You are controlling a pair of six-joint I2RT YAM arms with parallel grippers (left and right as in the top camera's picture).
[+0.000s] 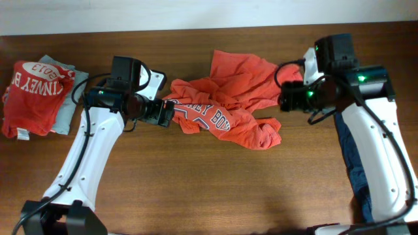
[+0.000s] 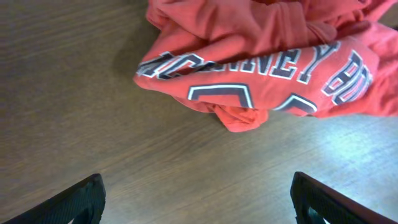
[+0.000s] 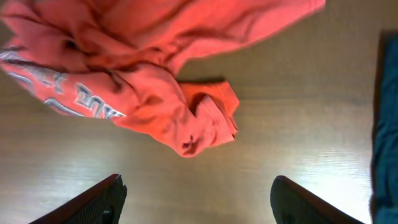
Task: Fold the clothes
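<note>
The right gripper grabs the orange T-shirt (image 1: 228, 108) by its near bunched corner next, to draw it open across the table for folding.
A crumpled orange T-shirt (image 1: 228, 108) with white and navy lettering lies bunched at the middle of the brown table. My left gripper (image 1: 164, 113) is open and empty at the shirt's left edge; its wrist view shows the lettered fold (image 2: 261, 68) just ahead of the fingers (image 2: 198, 200). My right gripper (image 1: 287, 99) is open and empty at the shirt's right side; its wrist view shows a bunched orange corner (image 3: 199, 124) ahead of the fingers (image 3: 198, 198), over bare wood.
A folded stack of a red lettered shirt (image 1: 32, 91) over a grey one (image 1: 65, 111) sits at the far left. A dark blue garment (image 1: 353, 163) lies along the right edge under the right arm, and also shows in the right wrist view (image 3: 387, 124).
</note>
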